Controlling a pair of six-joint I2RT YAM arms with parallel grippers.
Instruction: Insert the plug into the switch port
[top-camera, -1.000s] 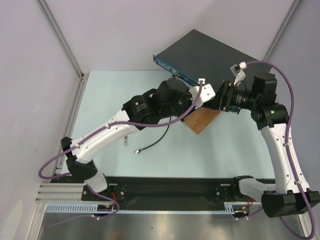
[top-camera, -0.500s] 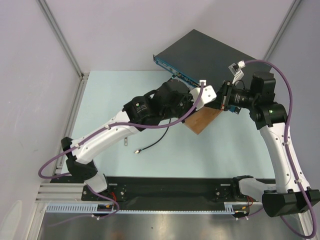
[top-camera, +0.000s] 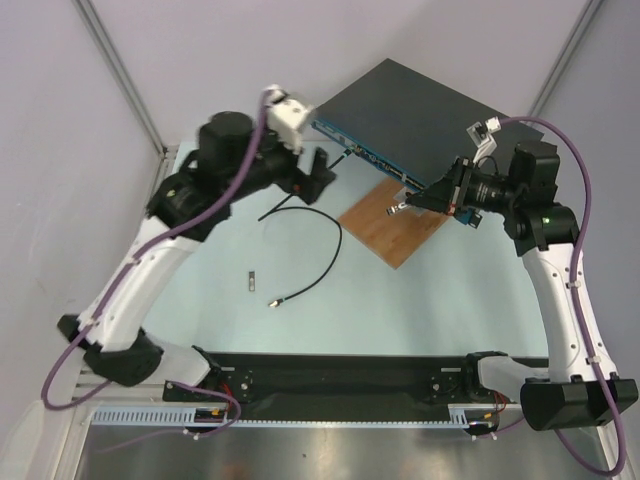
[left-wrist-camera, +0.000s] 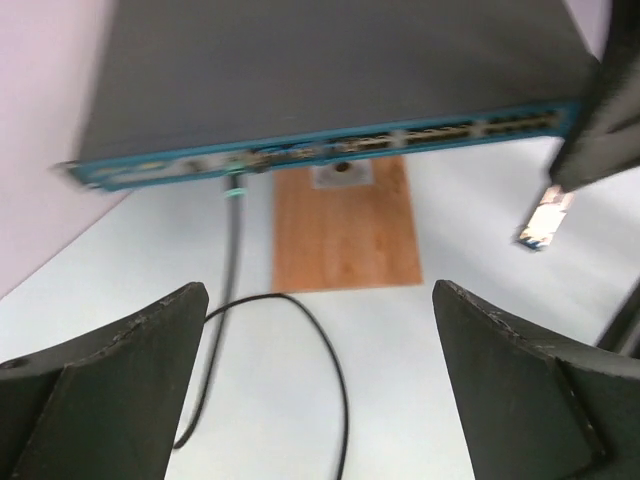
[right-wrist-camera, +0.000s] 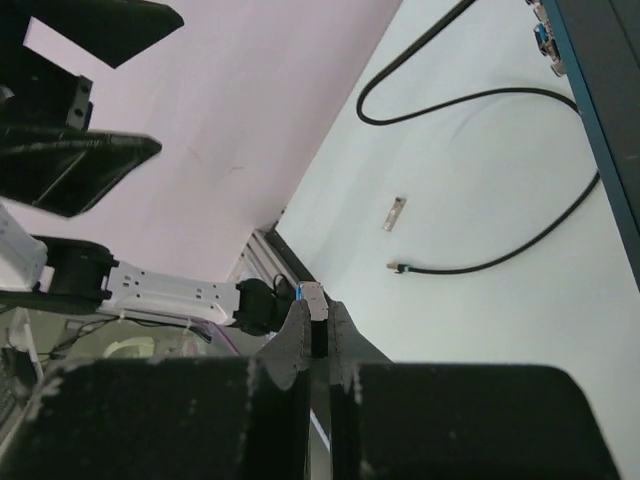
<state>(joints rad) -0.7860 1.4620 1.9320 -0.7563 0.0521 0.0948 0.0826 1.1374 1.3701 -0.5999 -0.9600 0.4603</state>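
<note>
My left gripper should next grab the plug's end sticking out of my right gripper, so its opposite end stays free to insert.
The switch (top-camera: 415, 108) lies at the back, black on top with a blue port face (left-wrist-camera: 330, 150). My right gripper (top-camera: 410, 204) hovers over the wooden board just in front of that face, shut on a small silver plug (top-camera: 396, 209). In the right wrist view the plug (right-wrist-camera: 315, 300) sticks out between the pressed fingers of the right gripper (right-wrist-camera: 318, 325). My left gripper (top-camera: 322, 172) hangs wide open and holds nothing, left of the switch's near corner. Its own view shows the left gripper (left-wrist-camera: 320, 390) above the table and the plug (left-wrist-camera: 543, 222) at the right.
A brown wooden board (top-camera: 395, 222) lies in front of the switch. A black cable (top-camera: 325, 225) runs from a port and loops across the table to its loose end (top-camera: 273, 300). A small metal strip (top-camera: 252, 281) lies nearby. Walls stand to the left and behind.
The left arm has swung from the middle back to the left, and its gripper has opened and let go. The right gripper has shut on the plug and holds it alone.
</note>
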